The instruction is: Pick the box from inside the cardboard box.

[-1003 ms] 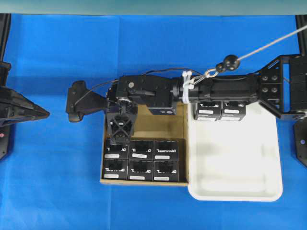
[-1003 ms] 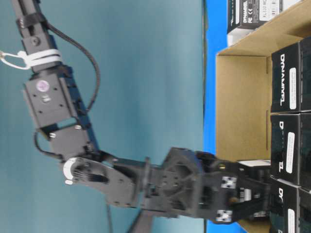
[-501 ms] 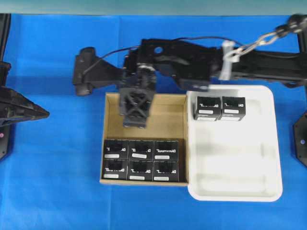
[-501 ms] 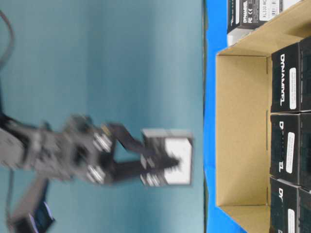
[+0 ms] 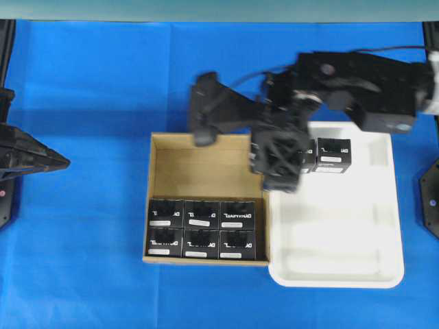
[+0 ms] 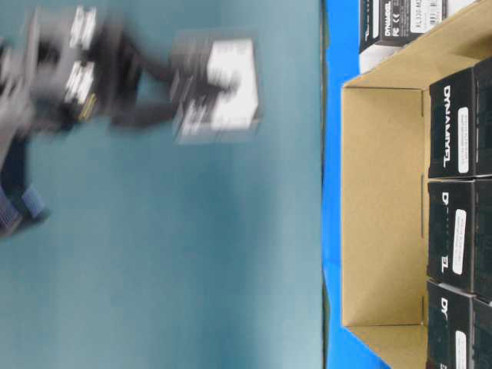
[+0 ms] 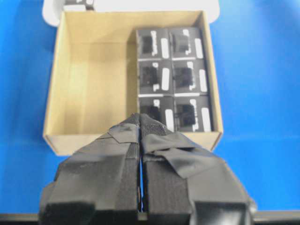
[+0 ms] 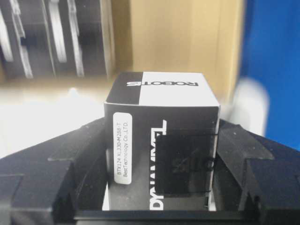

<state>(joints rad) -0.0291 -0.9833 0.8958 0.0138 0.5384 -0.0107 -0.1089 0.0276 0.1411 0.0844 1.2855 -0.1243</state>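
The small black box hangs high above the seam beside the white tray (image 5: 336, 226) and would drop if I opened now, so my right gripper should keep holding the box and lower it about 14 cm and about 5 cm across, into the white tray, before letting go.
My right gripper (image 5: 280, 175) is shut on a small black box (image 8: 161, 112) with white lettering and a white label, and holds it in the air over the seam between the cardboard box (image 5: 148, 199) and the white tray. In the table-level view the gripper and box (image 6: 219, 84) are blurred, well above the carton (image 6: 380, 207). Several black boxes (image 5: 202, 226) fill the carton's front two rows; its back half is bare. My left gripper (image 7: 140, 119) is shut and empty, off to the left (image 5: 48, 161) of the carton (image 7: 89, 84).
A white plastic tray (image 5: 343, 233) touches the carton's right side. Two black boxes (image 5: 333, 154) stand at its back edge, one partly hidden by my right gripper. Blue cloth covers the table.
My right gripper has lifted a black box out of the carton's left side and carried it up and rightward to the tray's edge. The left arm has not moved.
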